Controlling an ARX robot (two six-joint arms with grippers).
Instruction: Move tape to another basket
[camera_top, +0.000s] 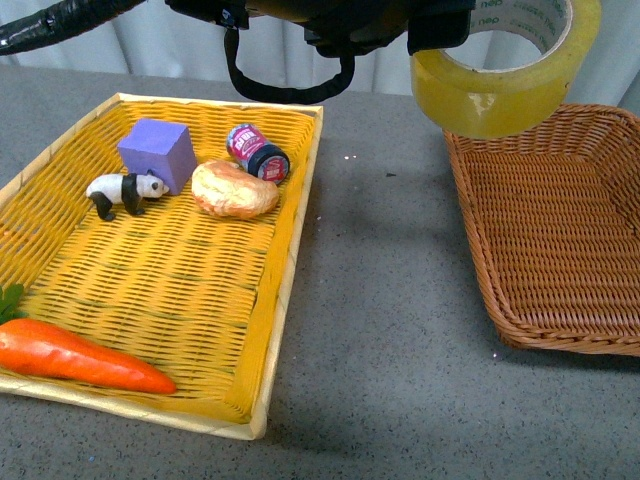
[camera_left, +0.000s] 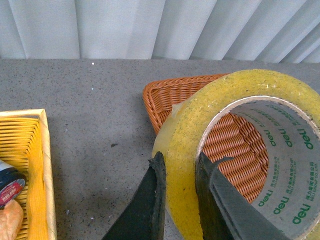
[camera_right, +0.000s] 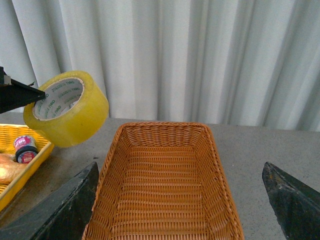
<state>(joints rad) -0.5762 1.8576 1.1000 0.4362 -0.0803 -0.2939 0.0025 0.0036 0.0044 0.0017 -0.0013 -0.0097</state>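
My right gripper should next pinch the tape's free side (camera_left: 292, 90) to set the tape in the brown wicker basket.
My left gripper (camera_left: 180, 158) is shut on the tape (camera_left: 186, 131), its fingers pinching the roll's wall, one outside and one inside the white core. In the front view the tape (camera_top: 500, 92) hangs in the air above the far-left corner of the brown wicker basket (camera_top: 570, 235). The basket is empty. In the left wrist view the basket (camera_left: 170, 97) lies beneath and behind the roll. My right gripper (camera_right: 180, 167) is open and empty above the basket (camera_right: 165, 180), and the tape (camera_right: 75, 117) shows high off one side of it.
The shallow yellow tray (camera_top: 292, 250) lies on the grey table at the left. It holds a carrot (camera_top: 80, 362), a panda figure (camera_top: 125, 190), a purple block (camera_top: 158, 150), a bread roll (camera_top: 233, 188) and a small jar (camera_top: 258, 152). A white curtain hangs behind.
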